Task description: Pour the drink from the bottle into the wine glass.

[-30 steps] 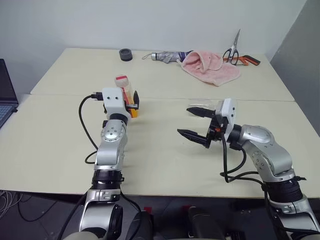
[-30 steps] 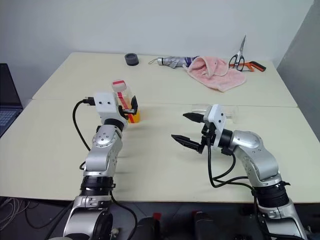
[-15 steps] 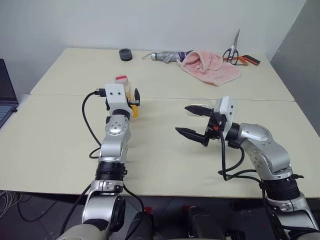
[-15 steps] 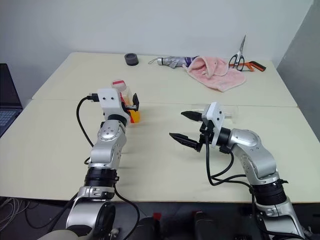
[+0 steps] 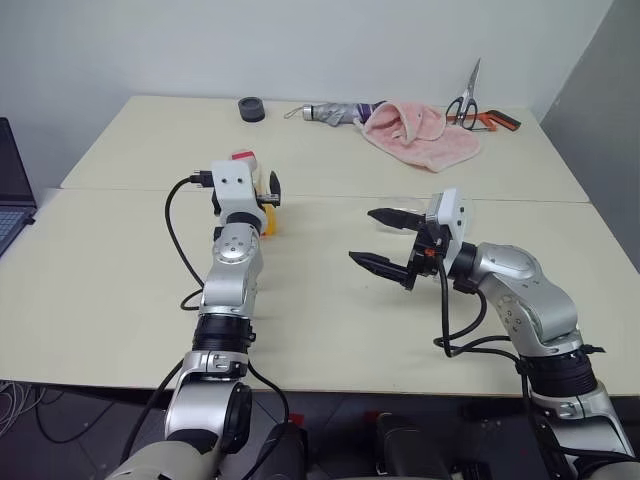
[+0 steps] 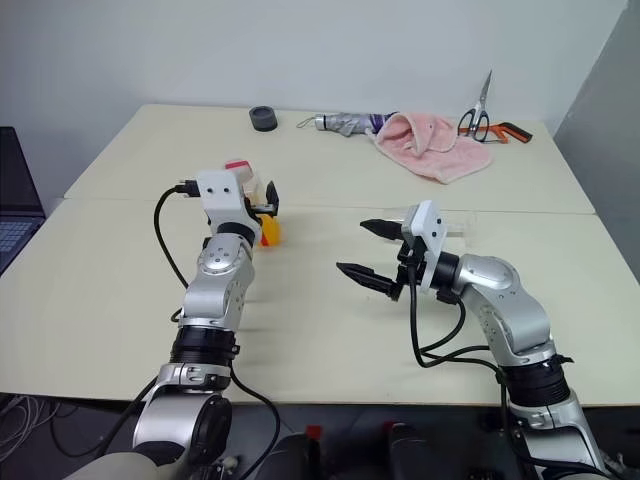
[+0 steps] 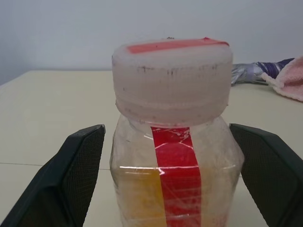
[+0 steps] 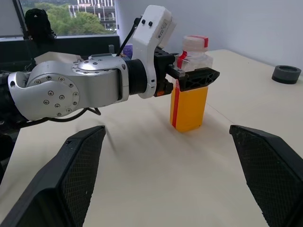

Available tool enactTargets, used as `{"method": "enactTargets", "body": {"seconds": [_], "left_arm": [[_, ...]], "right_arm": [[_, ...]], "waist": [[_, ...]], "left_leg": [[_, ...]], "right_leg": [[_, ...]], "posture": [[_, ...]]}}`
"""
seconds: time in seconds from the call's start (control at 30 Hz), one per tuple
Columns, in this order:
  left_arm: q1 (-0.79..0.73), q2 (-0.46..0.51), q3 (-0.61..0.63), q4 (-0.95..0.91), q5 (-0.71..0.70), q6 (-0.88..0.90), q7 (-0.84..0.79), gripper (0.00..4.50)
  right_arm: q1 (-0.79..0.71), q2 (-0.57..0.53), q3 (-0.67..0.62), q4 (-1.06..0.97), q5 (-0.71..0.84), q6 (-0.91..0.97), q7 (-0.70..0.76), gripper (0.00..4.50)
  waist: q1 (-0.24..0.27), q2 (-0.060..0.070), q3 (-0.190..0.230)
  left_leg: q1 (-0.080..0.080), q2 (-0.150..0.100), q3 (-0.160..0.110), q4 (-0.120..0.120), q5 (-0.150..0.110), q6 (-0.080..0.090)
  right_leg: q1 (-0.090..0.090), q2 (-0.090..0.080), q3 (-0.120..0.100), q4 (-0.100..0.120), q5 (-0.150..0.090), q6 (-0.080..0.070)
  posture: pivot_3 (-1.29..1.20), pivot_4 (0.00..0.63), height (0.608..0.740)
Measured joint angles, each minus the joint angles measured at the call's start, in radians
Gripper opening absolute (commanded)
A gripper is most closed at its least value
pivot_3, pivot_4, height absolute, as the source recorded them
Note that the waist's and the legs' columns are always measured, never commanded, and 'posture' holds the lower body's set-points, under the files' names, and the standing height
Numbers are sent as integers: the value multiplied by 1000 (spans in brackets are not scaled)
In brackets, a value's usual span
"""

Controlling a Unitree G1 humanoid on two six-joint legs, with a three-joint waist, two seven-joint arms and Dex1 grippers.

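In the left wrist view my left gripper's fingers stand below the cap beside the bottle's shoulder [image 7: 176, 146], so closing now would catch the bottle and it is time to close.
The bottle [image 8: 189, 101] stands upright on the table at centre left, with a red-topped cap, a red label stripe and the orange drink [image 8: 190, 108] filling its lower part. My left gripper [image 5: 262, 194] is open, with one finger [image 7: 71, 179] on each side of the bottle's shoulder and a gap on both sides. To its right, my right gripper [image 5: 362, 236] hovers open and empty above the table, pointing toward the bottle. A faint clear shape right behind my right hand seems to be the wine glass [image 6: 460, 222], mostly hidden.
At the far edge of the table [image 5: 120, 270] lie a pink towel [image 5: 420, 130], scissors [image 5: 475, 105], a folded umbrella [image 5: 330, 112] and a black ring [image 5: 251, 108]. A laptop [image 5: 10, 190] sits at the left edge.
My left arm has straightened a little, and its gripper stays open around the bottle. The right gripper has moved slightly to the left, and the bottle has not moved.
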Motion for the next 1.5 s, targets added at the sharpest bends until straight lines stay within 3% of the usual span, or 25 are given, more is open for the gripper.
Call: {"method": "enactTargets", "body": {"seconds": [0.37, 0.47, 0.63, 0.7, 1.07, 1.5], "left_arm": [[-32, 4, -1, 25, 1, -2, 13, 4451], [-33, 4, -1, 40, 2, -2, 13, 3888], [-33, 4, -1, 41, 3, -2, 14, 2316], [-33, 3, -1, 41, 3, -2, 14, 1925], [-17, 4, -2, 17, 1, 5, 7, 1887], [93, 39, -34, -167, -50, 86, -236, 1868]], "right_arm": [[-2, 1, -1, 1, 1, 2, -1, 4500], [-2, 1, -1, 1, 1, 3, -1, 4500], [-2, 0, -1, 1, 1, 9, -1, 4500], [-2, 0, -1, 1, 2, 11, -1, 4500], [-2, 7, -1, 1, 2, 16, -1, 4500], [12, 17, -1, -1, -1, 2, -29, 4500]], "waist": [[0, 0, 0], [0, 0, 0], [0, 0, 0], [0, 0, 0], [-1, 0, 0], [0, 0, 0]], "left_leg": [[0, 0, 0, 0, 0, 0], [0, 0, 0, 0, 0, 0], [0, 0, 0, 0, 0, 0], [0, 0, 0, 0, 0, 0], [0, 0, 0, 0, 0, 0], [0, 0, 0, 0, 0, 0]], "right_leg": [[0, 0, 0, 0, 0, 0], [0, 0, 0, 0, 0, 0], [0, 0, 0, 0, 0, 0], [0, 0, 0, 0, 0, 0], [0, 0, 0, 0, 0, 0], [0, -1, 0, 0, 0, 0]], "posture": [[0, 150, 740], [0, 150, 740], [0, 150, 740], [0, 150, 740], [0, 150, 740], [0, 150, 740]]}}
